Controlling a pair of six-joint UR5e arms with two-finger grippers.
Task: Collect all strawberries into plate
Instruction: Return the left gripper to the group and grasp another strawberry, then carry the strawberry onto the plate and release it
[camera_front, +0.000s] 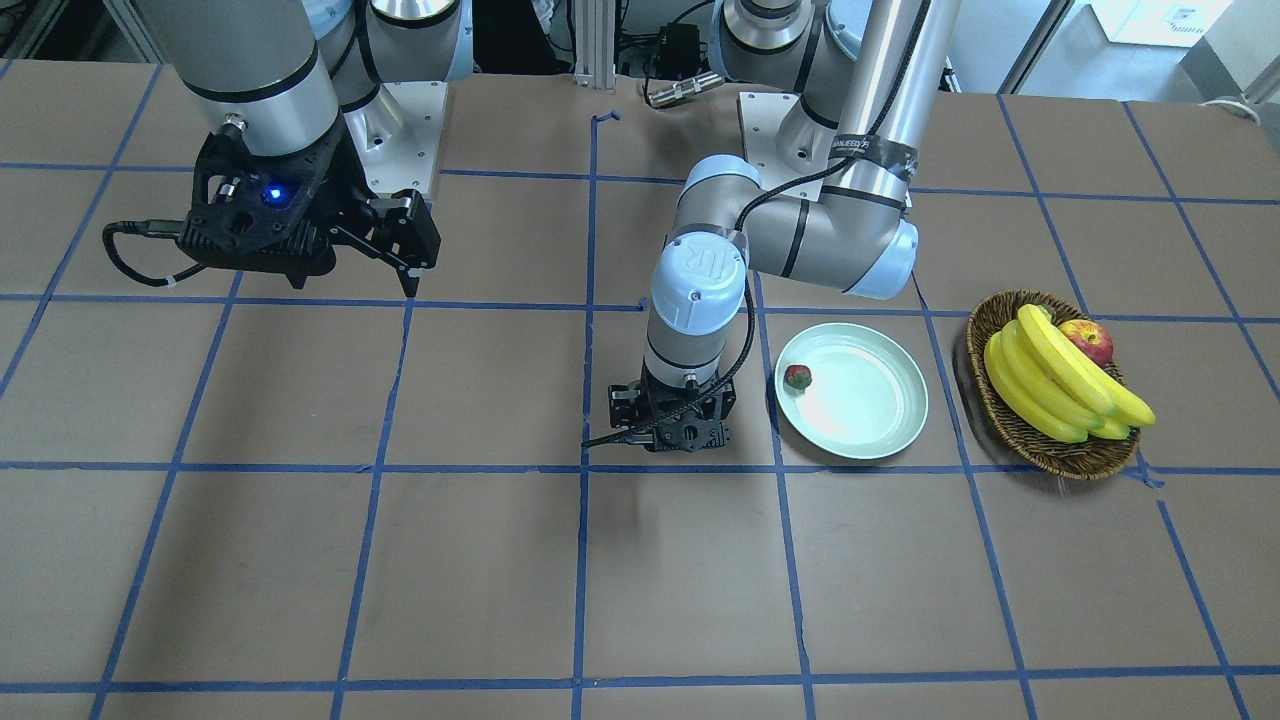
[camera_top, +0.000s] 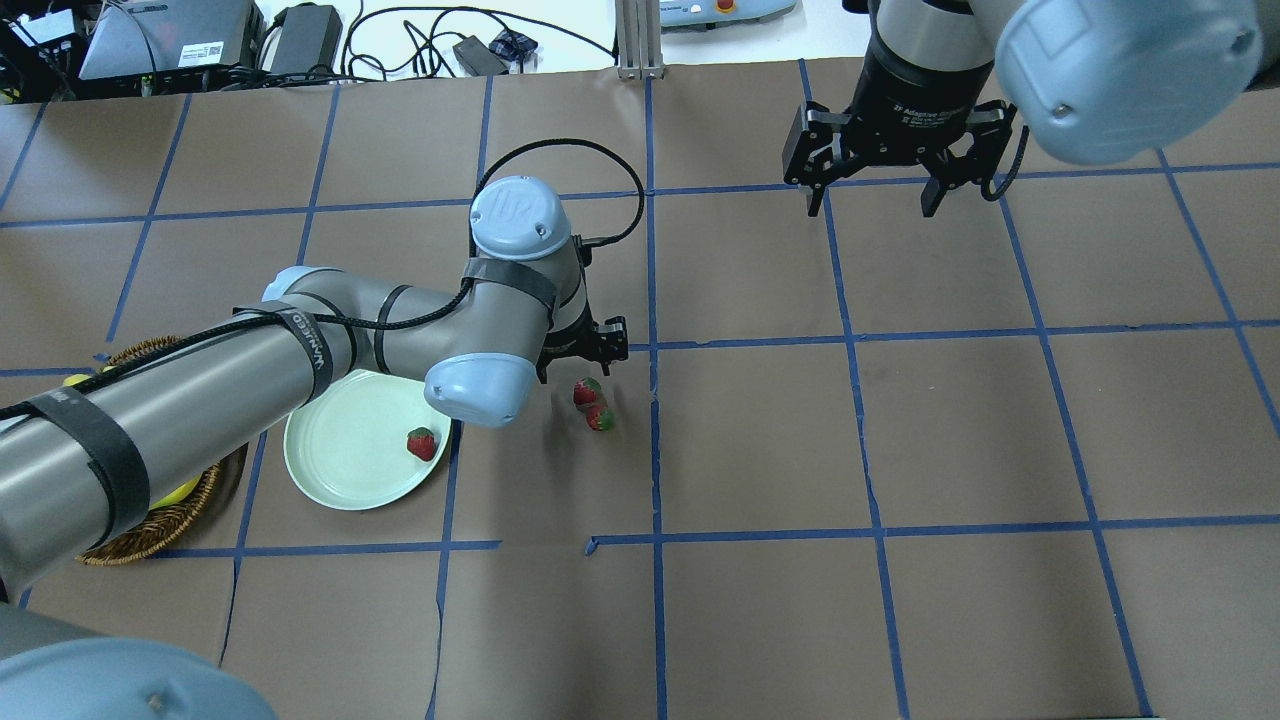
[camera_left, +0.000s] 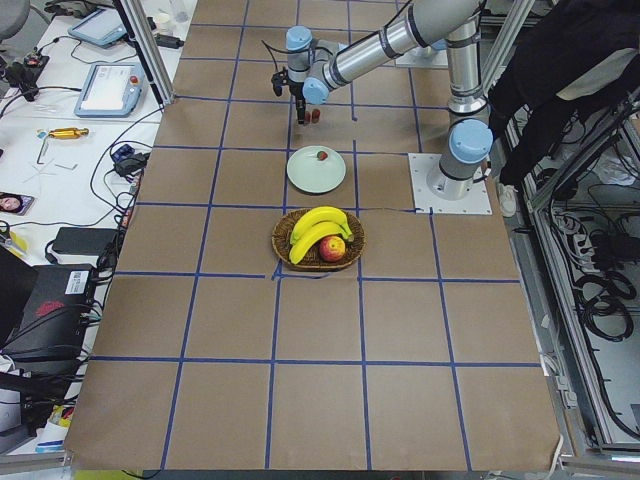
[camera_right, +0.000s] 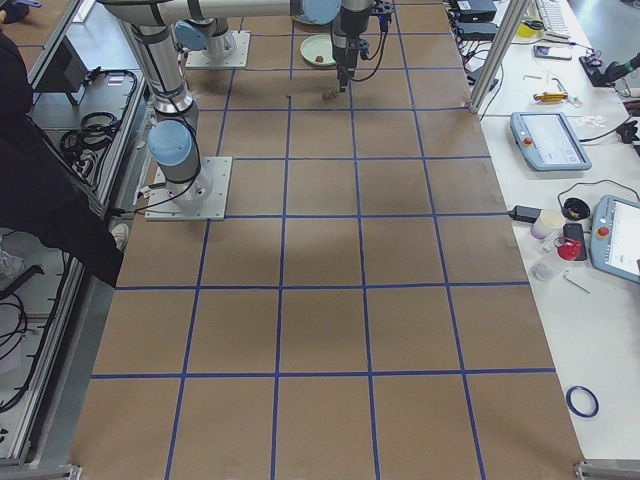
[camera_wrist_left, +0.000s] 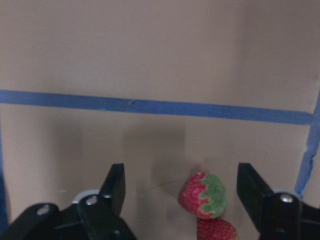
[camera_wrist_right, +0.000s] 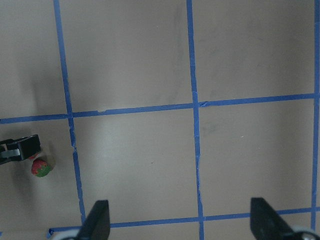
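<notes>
My left gripper grabs the loose strawberry by its round red body (camera_wrist_left: 192, 196) next, to collect it into the plate.
One strawberry (camera_top: 422, 443) lies in the pale green plate (camera_top: 340, 470), near its rim; it also shows in the front view (camera_front: 797, 377). Two more strawberries (camera_top: 587, 392) (camera_top: 600, 418) lie touching each other on the table, right of the plate. My left gripper (camera_top: 592, 352) is low over them and open. In the left wrist view one strawberry (camera_wrist_left: 202, 195) sits between the open fingers (camera_wrist_left: 116, 186), the other (camera_wrist_left: 215, 230) just below it. My right gripper (camera_top: 870, 195) is open and empty, high over the far right part of the table.
A wicker basket (camera_front: 1010, 425) with bananas (camera_front: 1060, 380) and an apple (camera_front: 1088, 338) stands beside the plate, on the side away from the loose strawberries. Blue tape lines grid the brown table.
</notes>
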